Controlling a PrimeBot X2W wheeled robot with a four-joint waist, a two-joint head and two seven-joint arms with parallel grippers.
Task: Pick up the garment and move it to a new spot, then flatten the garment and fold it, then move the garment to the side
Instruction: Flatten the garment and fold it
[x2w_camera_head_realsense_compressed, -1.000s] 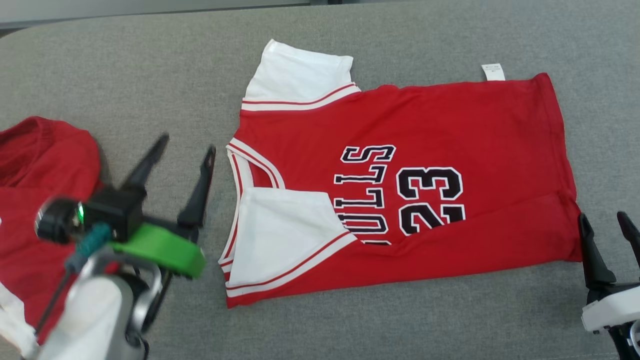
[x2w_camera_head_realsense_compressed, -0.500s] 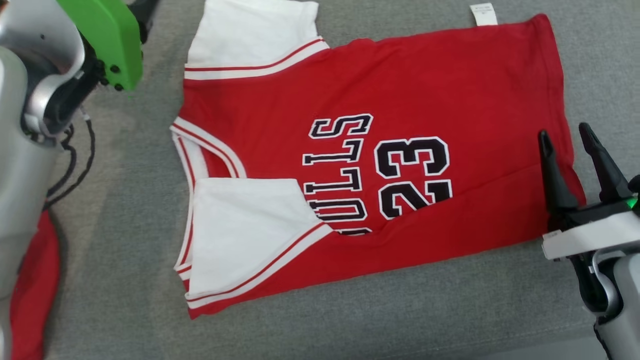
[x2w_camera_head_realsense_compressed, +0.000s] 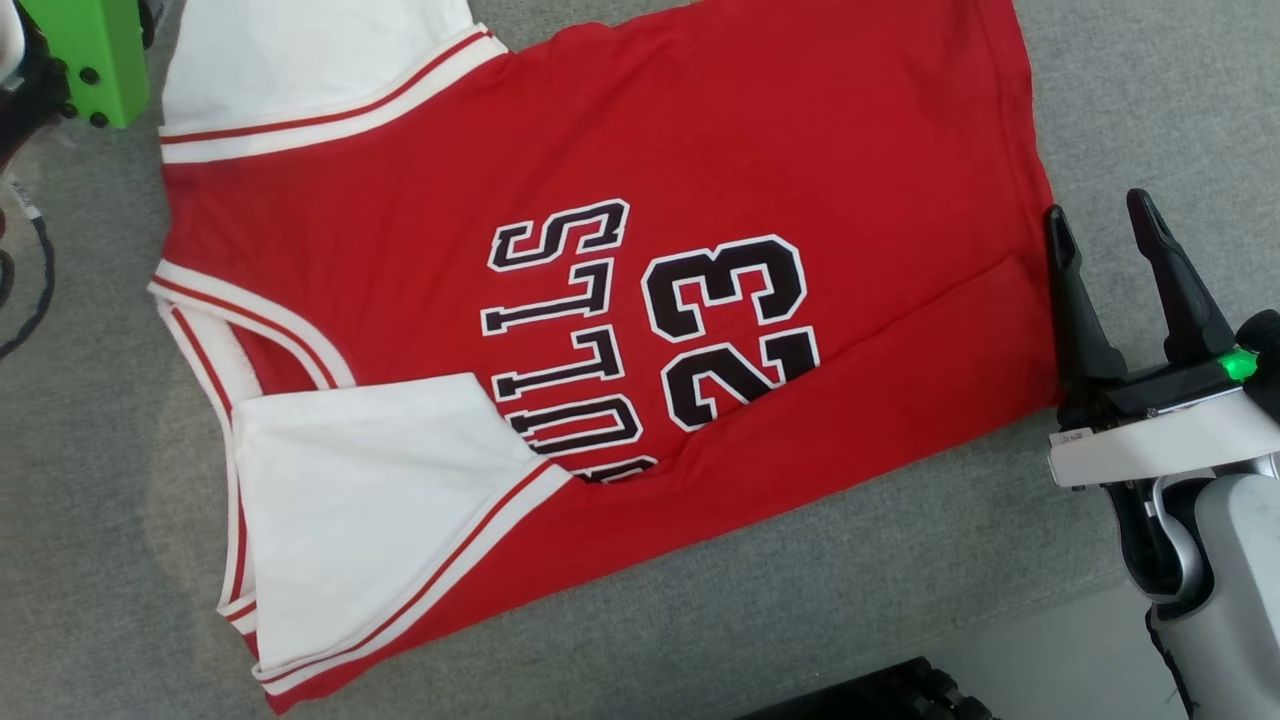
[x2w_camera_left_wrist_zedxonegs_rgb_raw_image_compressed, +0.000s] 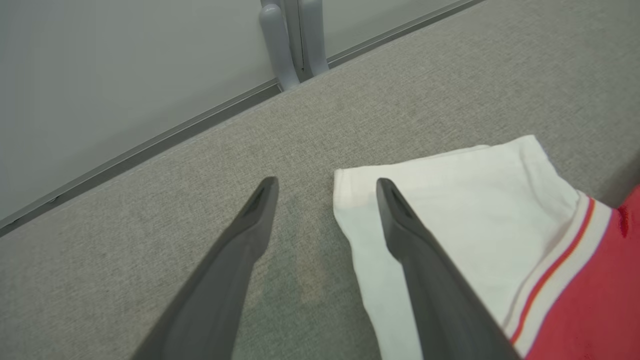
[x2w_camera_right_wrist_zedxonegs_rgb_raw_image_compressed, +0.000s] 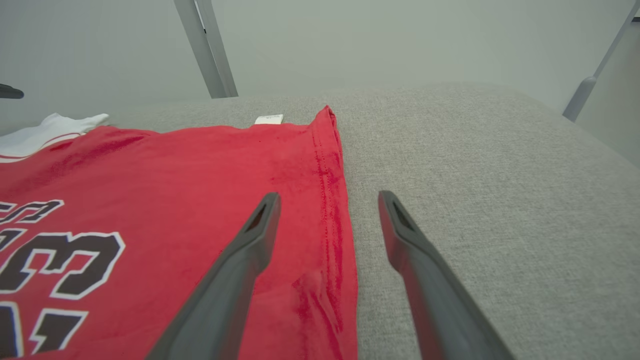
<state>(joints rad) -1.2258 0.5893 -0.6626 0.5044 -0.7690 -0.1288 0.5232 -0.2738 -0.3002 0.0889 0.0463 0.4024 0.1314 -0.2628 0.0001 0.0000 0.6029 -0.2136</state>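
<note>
My right gripper pinches the jersey by its red hem corner (x2w_camera_head_realsense_compressed: 1039, 266) (x2w_camera_right_wrist_zedxonegs_rgb_raw_image_compressed: 333, 303) next, where a small crease stands up while the rest lies flat.
The garment (x2w_camera_head_realsense_compressed: 600, 130) is a red jersey with white sleeves and black "BULLS 23" lettering, lying flat on the grey padded surface (x2w_camera_head_realsense_compressed: 900, 560). My right gripper (x2w_camera_head_realsense_compressed: 1098, 210) stands open at the jersey's right hem. In the right wrist view the gripper (x2w_camera_right_wrist_zedxonegs_rgb_raw_image_compressed: 328, 196) straddles the stitched hem of the jersey (x2w_camera_right_wrist_zedxonegs_rgb_raw_image_compressed: 175, 170), one finger over red cloth and one over bare surface. My left arm's green wrist part (x2w_camera_head_realsense_compressed: 90, 60) sits at the top left. The left gripper (x2w_camera_left_wrist_zedxonegs_rgb_raw_image_compressed: 326, 182) is open, its right finger (x2w_camera_left_wrist_zedxonegs_rgb_raw_image_compressed: 400, 225) over the corner of the white sleeve (x2w_camera_left_wrist_zedxonegs_rgb_raw_image_compressed: 475, 200).
A dark object (x2w_camera_head_realsense_compressed: 880, 695) and a pale floor strip (x2w_camera_head_realsense_compressed: 1030, 650) lie past the surface's near edge. A black cable (x2w_camera_head_realsense_compressed: 20, 290) hangs at the far left. Beyond the far edge are a grey wall and a metal post (x2w_camera_left_wrist_zedxonegs_rgb_raw_image_compressed: 292, 40).
The head camera has tipped down and shifted. My left arm has gone from the lower left up to the far white sleeve. My right gripper has come up against the hem.
</note>
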